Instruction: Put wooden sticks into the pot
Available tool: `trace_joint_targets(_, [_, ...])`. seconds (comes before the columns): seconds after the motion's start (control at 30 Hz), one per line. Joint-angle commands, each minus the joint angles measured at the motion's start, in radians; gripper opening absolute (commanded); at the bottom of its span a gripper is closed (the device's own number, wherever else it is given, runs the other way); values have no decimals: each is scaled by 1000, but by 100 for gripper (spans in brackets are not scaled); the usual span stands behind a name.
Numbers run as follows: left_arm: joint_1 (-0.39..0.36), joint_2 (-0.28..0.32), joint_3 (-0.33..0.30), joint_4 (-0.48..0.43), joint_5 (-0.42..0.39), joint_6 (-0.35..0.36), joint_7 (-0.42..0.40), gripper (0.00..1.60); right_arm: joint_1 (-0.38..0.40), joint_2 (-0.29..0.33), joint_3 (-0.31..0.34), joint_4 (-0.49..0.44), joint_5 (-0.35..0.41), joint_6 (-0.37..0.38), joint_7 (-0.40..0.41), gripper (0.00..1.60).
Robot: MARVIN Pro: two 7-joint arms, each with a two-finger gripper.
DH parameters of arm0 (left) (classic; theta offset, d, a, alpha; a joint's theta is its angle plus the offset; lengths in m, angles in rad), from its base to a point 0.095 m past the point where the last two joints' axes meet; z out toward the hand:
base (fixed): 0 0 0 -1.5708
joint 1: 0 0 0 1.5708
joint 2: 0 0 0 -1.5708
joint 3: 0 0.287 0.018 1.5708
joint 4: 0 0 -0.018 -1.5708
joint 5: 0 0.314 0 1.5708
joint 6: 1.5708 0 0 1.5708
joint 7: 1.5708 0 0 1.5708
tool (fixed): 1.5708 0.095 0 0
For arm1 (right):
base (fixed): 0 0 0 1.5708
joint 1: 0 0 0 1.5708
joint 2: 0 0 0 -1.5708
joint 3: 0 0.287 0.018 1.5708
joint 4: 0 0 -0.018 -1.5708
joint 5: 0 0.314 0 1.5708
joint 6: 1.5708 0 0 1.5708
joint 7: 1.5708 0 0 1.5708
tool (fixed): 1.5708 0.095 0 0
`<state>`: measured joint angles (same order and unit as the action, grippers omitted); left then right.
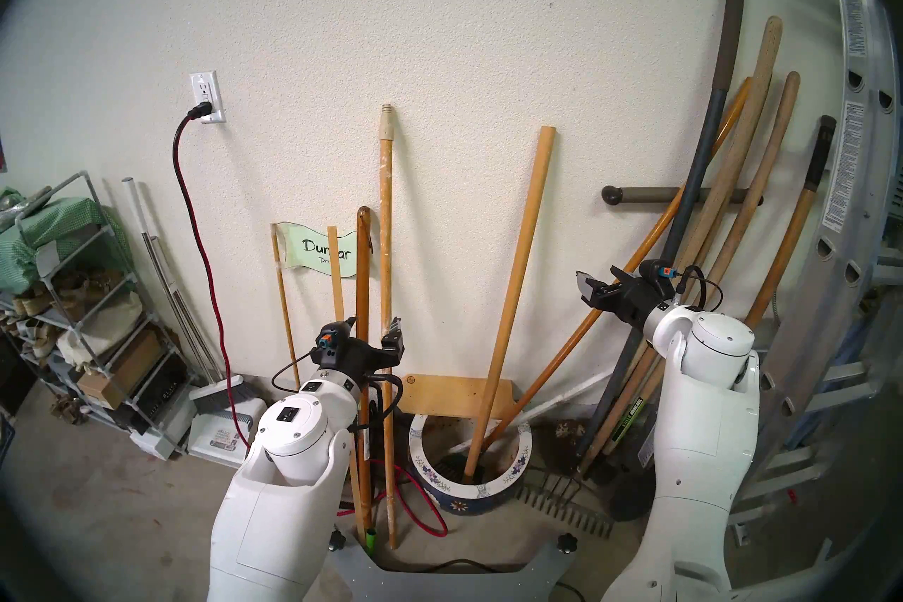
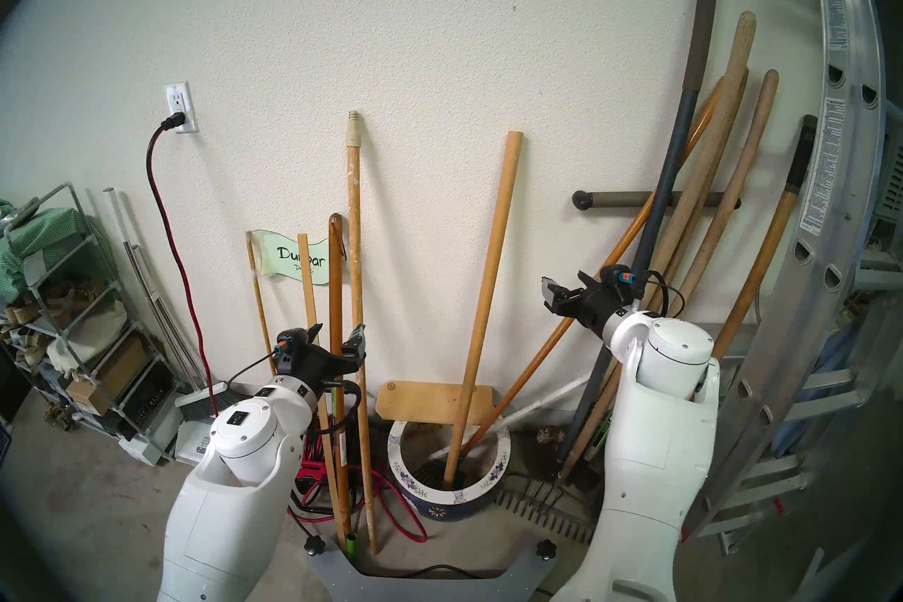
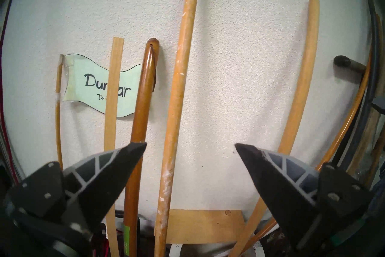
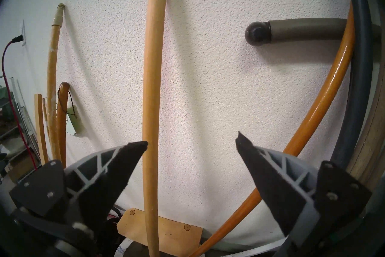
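Next, my left gripper grabs the stick around mid-shaft (image 1: 387,304) for balance, as the paint-flecked stick stands tall from the floor to its threaded tip (image 1: 386,120).
The pot (image 1: 494,486) (image 2: 442,487), dark blue with a flowered white rim, stands on the floor by the wall. The plain wooden stick (image 1: 513,293) (image 4: 153,83) stands in it, leaning on the wall. The longer, paint-flecked stick (image 1: 386,244) (image 3: 181,62) with a threaded tip stands on the floor left of the pot. My left gripper (image 1: 372,326) (image 3: 190,144) is open in front of it; the flecked stick lines up with the gap, untouched. My right gripper (image 1: 586,288) (image 4: 191,141) is open and empty, right of the plain stick.
A dark-brown stick (image 1: 362,293), thin slats and a paper flag (image 1: 317,251) lean left of the flecked stick. A tan board (image 1: 454,396) stands behind the pot. An orange handle (image 1: 586,327) leans into the pot. Tool handles (image 1: 733,220), ladder (image 1: 855,195), rake (image 1: 562,518), shelf rack (image 1: 73,293).
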<state>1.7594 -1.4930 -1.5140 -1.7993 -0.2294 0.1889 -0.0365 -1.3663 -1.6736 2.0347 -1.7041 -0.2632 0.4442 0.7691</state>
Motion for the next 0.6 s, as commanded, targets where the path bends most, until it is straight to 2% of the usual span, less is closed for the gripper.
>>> trace_joint_targets(0.0, [-85, 10, -30, 101, -44, -20, -45, 160, 4, -1, -5, -6, 1, -4, 3, 160])
trace_joint_targets(0.17, [-115, 20, -44, 139, -44, -2, -46, 160, 5, -1, -5, -6, 1, -4, 3, 160])
trace_joint_targets(0.23, [-155, 21, -49, 198, -48, -34, -60, 160, 5, -1, -5, -6, 1, -4, 3, 160])
trace_joint_targets(0.27, [-148, 29, -50, 192, -34, -36, -61, 160, 5, -1, -5, -6, 1, -4, 3, 160])
trace_joint_targets(0.33, [-196, 35, -54, 242, -40, -37, -67, 160, 5, -1, -5, -6, 1, -5, 4, 160])
trace_joint_targets(0.37, [-185, 39, -58, 232, -38, -45, -74, 160, 5, -1, -5, -6, 1, -5, 4, 160])
trace_joint_targets(0.57, [-262, 49, -58, 336, -52, -51, -110, 160, 5, -1, -5, -6, 1, -5, 4, 160])
